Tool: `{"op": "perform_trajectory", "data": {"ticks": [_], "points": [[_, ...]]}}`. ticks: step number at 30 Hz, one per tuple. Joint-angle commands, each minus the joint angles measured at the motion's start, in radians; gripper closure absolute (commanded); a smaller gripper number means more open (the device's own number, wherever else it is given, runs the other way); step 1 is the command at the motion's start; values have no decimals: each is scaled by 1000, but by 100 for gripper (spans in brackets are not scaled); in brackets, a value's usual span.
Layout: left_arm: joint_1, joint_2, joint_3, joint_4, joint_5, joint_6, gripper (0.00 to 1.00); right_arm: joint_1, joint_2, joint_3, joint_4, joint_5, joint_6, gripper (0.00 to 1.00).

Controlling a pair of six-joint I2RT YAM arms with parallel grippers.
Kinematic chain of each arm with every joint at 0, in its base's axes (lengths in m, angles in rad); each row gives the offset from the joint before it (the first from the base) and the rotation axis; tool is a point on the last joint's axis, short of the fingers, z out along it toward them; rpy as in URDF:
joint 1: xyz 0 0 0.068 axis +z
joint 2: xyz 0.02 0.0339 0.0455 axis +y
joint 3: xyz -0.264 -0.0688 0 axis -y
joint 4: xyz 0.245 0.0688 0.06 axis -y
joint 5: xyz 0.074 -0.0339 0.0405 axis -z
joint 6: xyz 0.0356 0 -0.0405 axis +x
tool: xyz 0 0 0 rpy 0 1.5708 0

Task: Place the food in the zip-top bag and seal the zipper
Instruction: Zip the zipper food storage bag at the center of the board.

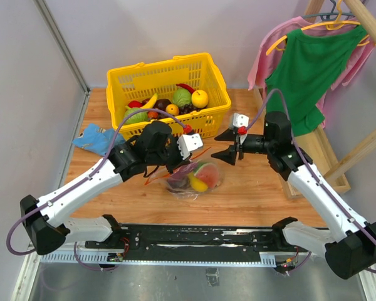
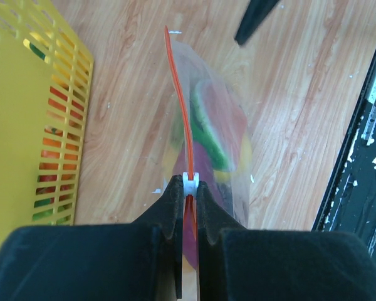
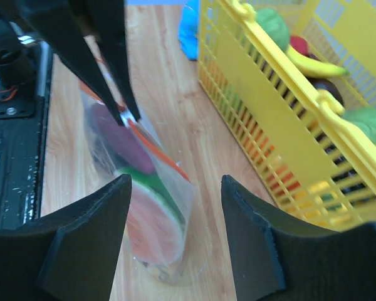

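My right gripper grabs the red-orange zipper's loose end (image 2: 168, 40) next, away from the white slider tab (image 2: 190, 180), to pull the zipper taut for sealing.
The zip-top bag (image 1: 194, 180) lies on the wooden table in front of the basket. It holds the watermelon slice (image 1: 207, 170), the yellow fruit (image 1: 198, 184) and the purple piece (image 1: 180, 180). My left gripper (image 1: 183, 163) is shut on the zipper at its white slider tab (image 2: 190, 180). The red-orange zipper (image 2: 179, 94) runs straight away from the jaws, above the watermelon slice (image 2: 214, 135) and the purple piece (image 2: 202, 168). My right gripper (image 1: 228, 146) is open and empty, just right of the bag. In its wrist view the right gripper (image 3: 177, 180) hovers over the bag (image 3: 175, 188), the watermelon slice (image 3: 151, 219) and the zipper (image 3: 155, 150).
A yellow lattice basket (image 1: 166, 70) of other toy produce stands right behind the bag; it also shows in the right wrist view (image 3: 269, 119). A blue cloth (image 1: 94, 138) lies at the left. Hanging clothes (image 1: 307, 69) and a wooden rack (image 1: 329, 157) stand at the right.
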State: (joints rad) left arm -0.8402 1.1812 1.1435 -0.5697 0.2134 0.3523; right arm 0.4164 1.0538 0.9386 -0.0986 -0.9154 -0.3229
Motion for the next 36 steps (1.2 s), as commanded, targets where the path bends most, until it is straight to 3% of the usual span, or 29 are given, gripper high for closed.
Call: {"op": "perform_trajectory", "data": {"ticks": [1, 8, 15, 21, 36], "points": [[-2, 9, 45, 23, 44, 32, 100, 64, 55, 79, -81, -114, -114, 39], [-3, 16, 60, 28, 57, 36, 100, 111, 151, 134, -121, -134, -169, 46], [-3, 11, 63, 36, 70, 34, 100, 125, 206, 151, -148, -120, -201, 59], [-3, 10, 59, 32, 66, 30, 100, 124, 197, 149, -157, -63, -201, 98], [-3, -38, 6, 15, 7, -11, 100, 36, 90, 89, -101, 245, -53, 99]]}}
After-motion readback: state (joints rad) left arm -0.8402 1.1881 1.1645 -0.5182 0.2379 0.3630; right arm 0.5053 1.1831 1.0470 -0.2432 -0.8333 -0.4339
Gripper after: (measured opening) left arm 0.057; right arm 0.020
